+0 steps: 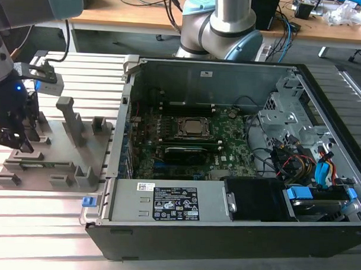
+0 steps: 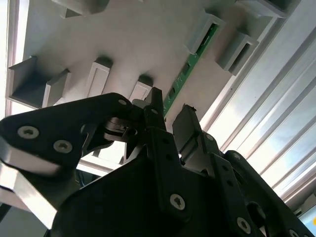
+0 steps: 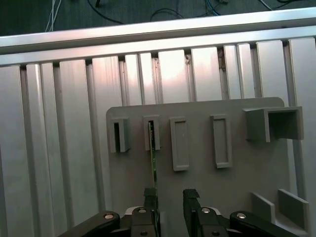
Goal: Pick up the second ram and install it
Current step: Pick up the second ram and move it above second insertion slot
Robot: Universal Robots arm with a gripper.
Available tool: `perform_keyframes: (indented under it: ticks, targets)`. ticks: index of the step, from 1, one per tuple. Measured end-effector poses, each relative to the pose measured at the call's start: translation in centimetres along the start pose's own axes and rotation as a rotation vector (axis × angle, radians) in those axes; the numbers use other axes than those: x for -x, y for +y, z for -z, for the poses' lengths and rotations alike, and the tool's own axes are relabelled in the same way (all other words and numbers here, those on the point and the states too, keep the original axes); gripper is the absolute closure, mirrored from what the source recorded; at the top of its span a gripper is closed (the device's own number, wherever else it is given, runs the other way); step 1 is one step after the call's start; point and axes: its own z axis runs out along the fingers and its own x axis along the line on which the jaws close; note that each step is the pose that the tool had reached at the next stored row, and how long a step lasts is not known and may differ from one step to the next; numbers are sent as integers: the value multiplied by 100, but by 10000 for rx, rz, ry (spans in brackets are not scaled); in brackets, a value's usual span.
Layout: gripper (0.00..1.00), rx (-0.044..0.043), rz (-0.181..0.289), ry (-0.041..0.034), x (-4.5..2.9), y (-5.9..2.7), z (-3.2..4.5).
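I should next pick up the ram with my gripper by its bare middle, where both sides of the ram are open, because the slot block (image 3: 152, 132) encloses the ram's tip.
The second ram (image 3: 153, 158) is a thin green stick standing on edge in a slot block of the grey fixture plate (image 3: 197, 187). In the second wrist view the ram (image 2: 190, 61) runs from that block toward my fingers. My gripper (image 3: 170, 197) is open low over the plate. The stick's near end lies close beside one black finger (image 3: 150, 200), and the other finger (image 3: 190, 197) stands apart from it. I cannot tell whether the near finger touches the stick. In the exterior view my gripper (image 1: 14, 138) hangs over the plate (image 1: 55, 148) at the exterior view's left.
Upright grey blocks (image 1: 71, 119) rise from the fixture plate close to my gripper. An open computer case (image 1: 226, 190) lies to the exterior view's right, with the green motherboard (image 1: 227, 142) and CPU socket (image 1: 192, 128) inside. The arm's base (image 1: 223, 24) stands behind the case.
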Motion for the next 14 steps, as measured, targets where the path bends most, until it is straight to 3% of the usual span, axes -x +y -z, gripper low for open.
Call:
perform_keyframes:
  ticks: [5, 14]
  targets:
    - [64, 0, 0, 0, 1, -2, -103]
    - [64, 1, 66, 1, -86, -16, -400]
